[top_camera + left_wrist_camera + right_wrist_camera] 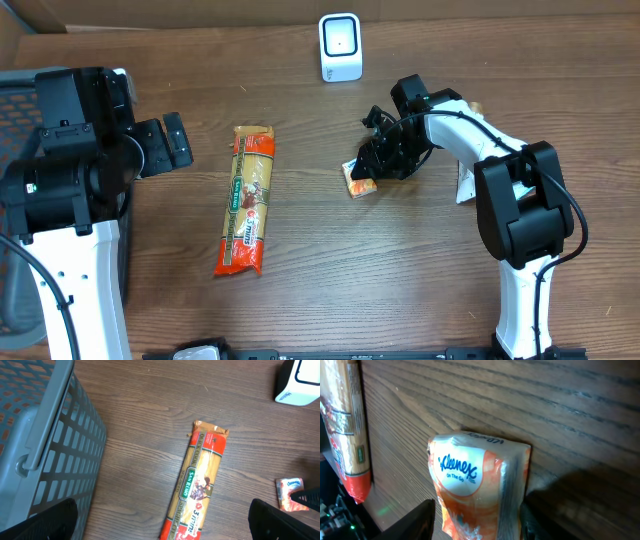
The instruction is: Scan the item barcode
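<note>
Next, my right gripper takes hold of the tissue pack's side edges, away from the pack's Kleenex-logo end, so its broad sides stay exposed for barcode scanning.
A small orange and white Kleenex tissue pack lies flat on the wooden table; in the overhead view the pack is right of centre. My right gripper straddles it, open: the left finger stands a little off the pack, the right finger is close against it. The white barcode scanner stands upright at the back centre. A long spaghetti packet lies left of centre. My left gripper hovers wide open beside the packet's far end, holding nothing.
A grey plastic basket stands at the table's left edge, under the left arm. The scanner and tissue pack also show at the right edge of the left wrist view. A small white object lies beside the right arm.
</note>
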{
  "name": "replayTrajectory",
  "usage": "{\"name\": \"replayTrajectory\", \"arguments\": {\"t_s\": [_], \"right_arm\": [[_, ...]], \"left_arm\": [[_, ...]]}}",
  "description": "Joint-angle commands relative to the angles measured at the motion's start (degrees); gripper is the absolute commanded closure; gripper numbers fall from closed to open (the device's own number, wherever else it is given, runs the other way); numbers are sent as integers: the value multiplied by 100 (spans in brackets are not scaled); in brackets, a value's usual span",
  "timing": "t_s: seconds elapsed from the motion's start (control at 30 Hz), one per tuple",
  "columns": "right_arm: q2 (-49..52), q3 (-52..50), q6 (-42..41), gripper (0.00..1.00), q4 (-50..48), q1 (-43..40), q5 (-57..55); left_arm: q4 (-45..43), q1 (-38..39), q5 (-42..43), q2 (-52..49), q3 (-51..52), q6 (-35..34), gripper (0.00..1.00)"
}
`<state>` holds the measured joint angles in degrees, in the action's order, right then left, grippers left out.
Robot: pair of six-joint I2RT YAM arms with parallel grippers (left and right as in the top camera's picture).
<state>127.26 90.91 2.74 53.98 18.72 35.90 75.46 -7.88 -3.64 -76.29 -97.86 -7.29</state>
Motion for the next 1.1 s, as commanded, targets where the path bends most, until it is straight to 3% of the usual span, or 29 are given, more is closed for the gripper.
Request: {"name": "replayTrajectory", "arguments": {"t_s": [0.0,0.13,0.33,0.63,0.9,1.07], "right_arm": [[81,-109,-236,47,-7,-59,-72],[81,-109,-96,48,-61,-195,-138],[81,-109,807,48,37,-299,199],[81,-258,800,52,81,-225,348],[81,-258,181,58,116,-28,302],[81,-280,-422,80,42,-2,20]], "left_arm": [[-4,13,28,-20,-39,90,0],[-4,13,28,-20,-37,90,0],[-7,13,28,-20,-39,90,0],[-4,13,28,-20,-37,87,0],[-7,13,28,-20,-37,90,0],[-4,13,28,-20,-37,90,0]]}}
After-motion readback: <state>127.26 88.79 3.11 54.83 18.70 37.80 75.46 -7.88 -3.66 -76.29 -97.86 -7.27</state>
